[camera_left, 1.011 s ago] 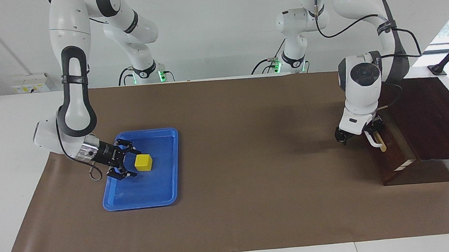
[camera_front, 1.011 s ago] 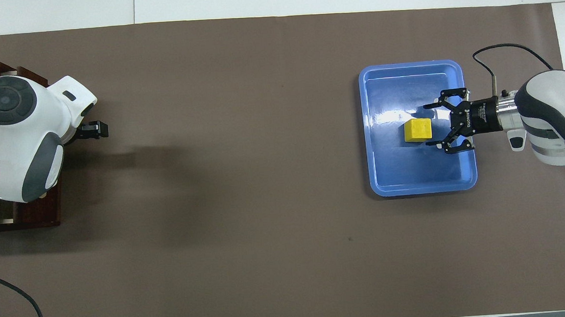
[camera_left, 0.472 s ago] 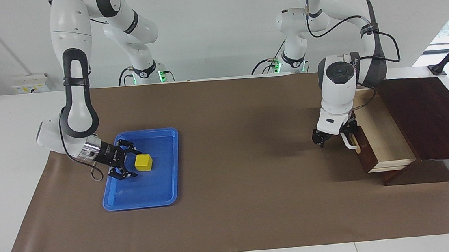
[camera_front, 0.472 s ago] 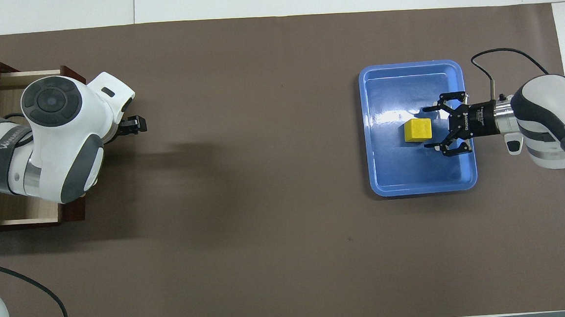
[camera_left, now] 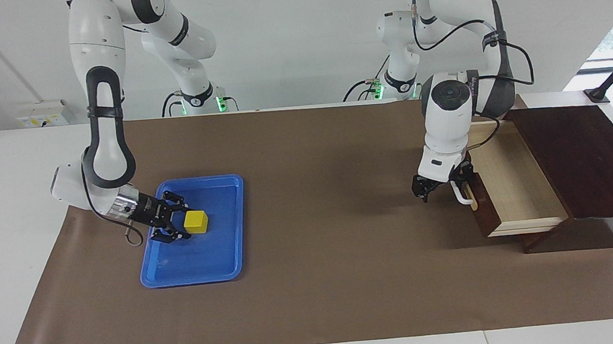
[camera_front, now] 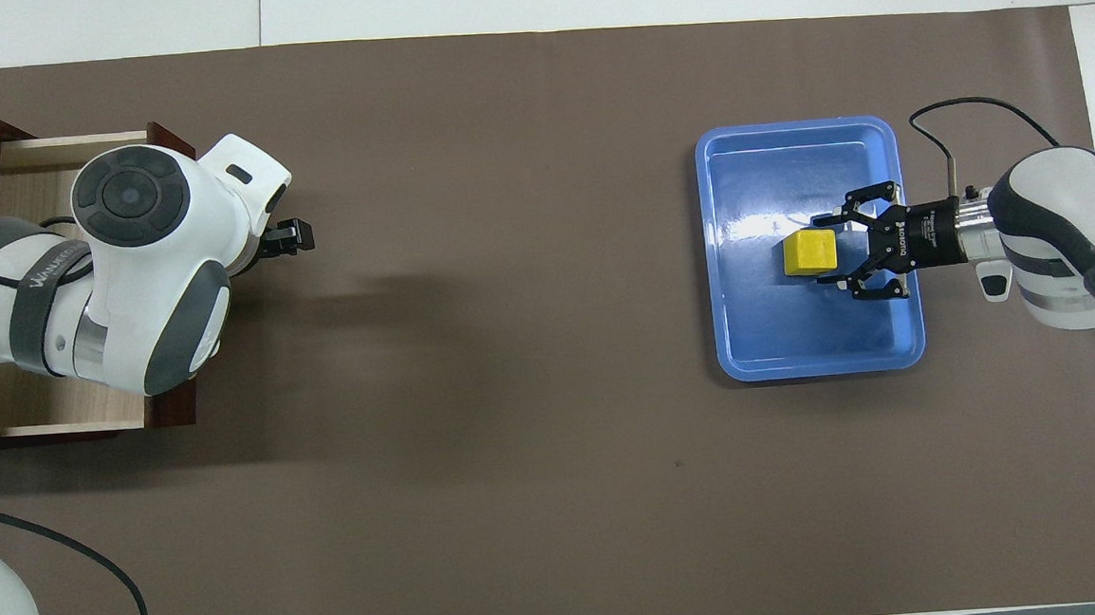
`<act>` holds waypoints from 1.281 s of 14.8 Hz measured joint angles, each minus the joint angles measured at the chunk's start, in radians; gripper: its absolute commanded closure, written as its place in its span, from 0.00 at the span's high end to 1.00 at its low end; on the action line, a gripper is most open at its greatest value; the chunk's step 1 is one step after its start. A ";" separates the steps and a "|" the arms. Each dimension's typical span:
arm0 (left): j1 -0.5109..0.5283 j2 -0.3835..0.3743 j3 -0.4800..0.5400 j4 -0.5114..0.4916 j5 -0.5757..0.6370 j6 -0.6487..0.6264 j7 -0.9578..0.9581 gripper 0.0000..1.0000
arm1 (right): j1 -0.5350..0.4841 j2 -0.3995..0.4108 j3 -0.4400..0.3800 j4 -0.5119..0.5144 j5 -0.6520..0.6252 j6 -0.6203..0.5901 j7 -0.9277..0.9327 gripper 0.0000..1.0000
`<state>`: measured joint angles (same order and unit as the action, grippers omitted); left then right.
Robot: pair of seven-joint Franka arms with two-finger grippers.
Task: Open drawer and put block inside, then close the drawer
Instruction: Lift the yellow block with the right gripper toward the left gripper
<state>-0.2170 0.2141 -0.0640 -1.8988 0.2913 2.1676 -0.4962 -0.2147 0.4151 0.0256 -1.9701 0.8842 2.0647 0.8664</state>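
Next, my right gripper picks up the yellow block by its opposite sides, to get the block (camera_front: 810,251) into the drawer (camera_front: 71,410).
The dark wood drawer (camera_left: 483,211) stands pulled out of its box (camera_left: 580,158) at the left arm's end, its pale interior (camera_left: 506,179) bare; it also shows in the overhead view (camera_front: 41,415). My left gripper (camera_left: 441,190) is open, with one finger hooked behind the white handle (camera_left: 466,198) and the other fingertip (camera_front: 294,237) out over the mat. The yellow block (camera_left: 196,222) sits in the blue tray (camera_left: 205,265). My right gripper (camera_left: 185,222) is open low in the tray, its fingertips on either side of the block's (camera_front: 810,251) edge.
The blue tray (camera_front: 798,354) lies at the right arm's end of the brown mat (camera_left: 335,278). The left arm's wrist hangs over the open drawer and hides much of it from above. A cable trails by the right wrist.
The left gripper has pulled the drawer from nearly shut to wide open, moving toward the table's middle. The right gripper has crept a little closer to the block, still open.
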 measured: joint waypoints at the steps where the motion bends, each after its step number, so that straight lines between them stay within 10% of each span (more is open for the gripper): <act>1: 0.000 0.000 0.000 0.000 -0.001 0.000 0.000 1.00 | 0.000 0.000 0.000 0.000 0.000 0.000 -0.006 0.62; 6: 0.001 0.001 0.006 0.036 -0.014 -0.049 -0.014 1.00 | 0.011 0.000 0.000 0.000 0.000 0.000 -0.032 0.00; 19: 0.002 -0.026 0.012 0.383 -0.216 -0.475 -0.463 1.00 | 0.178 -0.002 0.005 0.235 0.004 -0.078 0.190 0.00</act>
<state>-0.2150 0.1877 -0.0523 -1.5160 0.0756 1.6926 -0.9587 -0.0363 0.4126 0.0305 -1.7354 0.8887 1.9868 1.0562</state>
